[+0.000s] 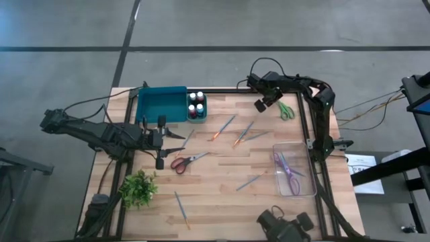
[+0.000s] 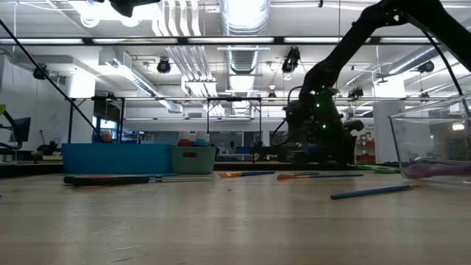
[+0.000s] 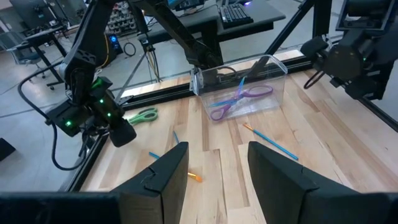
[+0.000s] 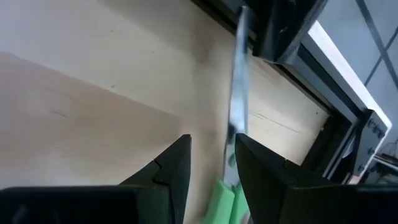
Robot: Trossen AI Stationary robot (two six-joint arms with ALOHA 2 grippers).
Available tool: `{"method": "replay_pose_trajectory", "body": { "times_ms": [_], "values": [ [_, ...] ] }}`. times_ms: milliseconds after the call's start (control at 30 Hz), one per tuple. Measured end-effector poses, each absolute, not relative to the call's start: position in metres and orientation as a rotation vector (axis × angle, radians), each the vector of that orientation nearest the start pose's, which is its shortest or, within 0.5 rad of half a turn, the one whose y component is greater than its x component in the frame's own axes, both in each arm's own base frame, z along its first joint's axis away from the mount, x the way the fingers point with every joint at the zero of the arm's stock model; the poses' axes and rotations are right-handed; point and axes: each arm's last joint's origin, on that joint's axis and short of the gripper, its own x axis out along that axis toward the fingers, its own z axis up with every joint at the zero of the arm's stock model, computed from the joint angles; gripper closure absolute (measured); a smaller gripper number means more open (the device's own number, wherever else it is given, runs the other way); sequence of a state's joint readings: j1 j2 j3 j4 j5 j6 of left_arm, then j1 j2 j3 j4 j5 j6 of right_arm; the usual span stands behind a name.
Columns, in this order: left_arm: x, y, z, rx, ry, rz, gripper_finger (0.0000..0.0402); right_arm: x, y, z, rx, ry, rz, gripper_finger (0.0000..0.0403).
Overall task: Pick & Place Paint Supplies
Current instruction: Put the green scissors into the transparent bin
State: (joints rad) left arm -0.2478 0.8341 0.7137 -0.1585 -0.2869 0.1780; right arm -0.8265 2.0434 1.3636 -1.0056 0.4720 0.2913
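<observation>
I should next use my right gripper to pick up the green scissors by their pivot [image 1: 281,104], so that I can place them in the clear bin [image 1: 294,173].
Several thin paintbrushes lie flat on the wooden table: a loose group [image 1: 243,132] at mid-table, one [image 1: 248,181] nearer the front, one [image 1: 182,209] at the front left. My left gripper [image 1: 168,140] hovers open over the table's left side, its fingers [image 3: 174,168] wide apart with nothing between them. My right gripper [image 1: 263,104] points steeply down by the far edge, open with a narrow gap [image 4: 211,168], just left of the green scissors [image 1: 287,109]. The scissors lie flat on the wood, and their blade [image 4: 237,93] shows past the fingers.
A teal tray [image 1: 161,105] and a small box of paint bottles [image 1: 196,106] stand at the far left. Red scissors [image 1: 188,161] lie in front of my left gripper. A clear bin [image 1: 306,185] at the right holds purple scissors [image 1: 287,169]. A plant [image 1: 138,189] stands front left.
</observation>
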Motion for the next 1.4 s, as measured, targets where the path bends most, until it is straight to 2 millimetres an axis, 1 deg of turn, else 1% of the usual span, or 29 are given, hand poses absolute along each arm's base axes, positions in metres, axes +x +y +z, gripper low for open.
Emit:
{"method": "replay_pose_trajectory", "body": {
  "times_ms": [133,333,567,867,1033,1133,1267,1400],
  "values": [
    [0.181,-0.037,0.303,0.252,0.276,0.014,0.0229,0.229,-0.275,0.138,0.510,1.616,-1.223,0.0280],
    [0.181,-0.037,0.302,0.252,0.277,0.015,0.0229,0.228,-0.277,0.138,0.494,1.618,-1.216,0.0280],
    [0.181,-0.037,0.302,0.260,0.277,0.014,0.0229,0.219,-0.283,0.137,0.498,1.626,-1.244,0.0280],
    [0.181,-0.037,0.303,0.259,0.276,0.014,0.0229,0.204,-0.286,0.127,0.560,1.622,-1.195,0.0280],
    [0.181,-0.037,0.303,0.259,0.276,0.014,0.0229,0.202,-0.286,0.124,0.555,1.628,-1.170,0.0281],
    [0.181,-0.037,0.303,0.259,0.276,0.014,0.0229,0.202,-0.286,0.124,0.558,1.626,-1.160,0.0302],
    [0.181,-0.037,0.302,0.260,0.276,0.014,0.0229,0.203,-0.286,0.125,0.563,1.620,-1.149,0.0359],
    [0.181,-0.037,0.303,0.260,0.276,0.014,0.0229,0.204,-0.284,0.131,0.565,1.595,-1.138,0.0364]
  ]
}}
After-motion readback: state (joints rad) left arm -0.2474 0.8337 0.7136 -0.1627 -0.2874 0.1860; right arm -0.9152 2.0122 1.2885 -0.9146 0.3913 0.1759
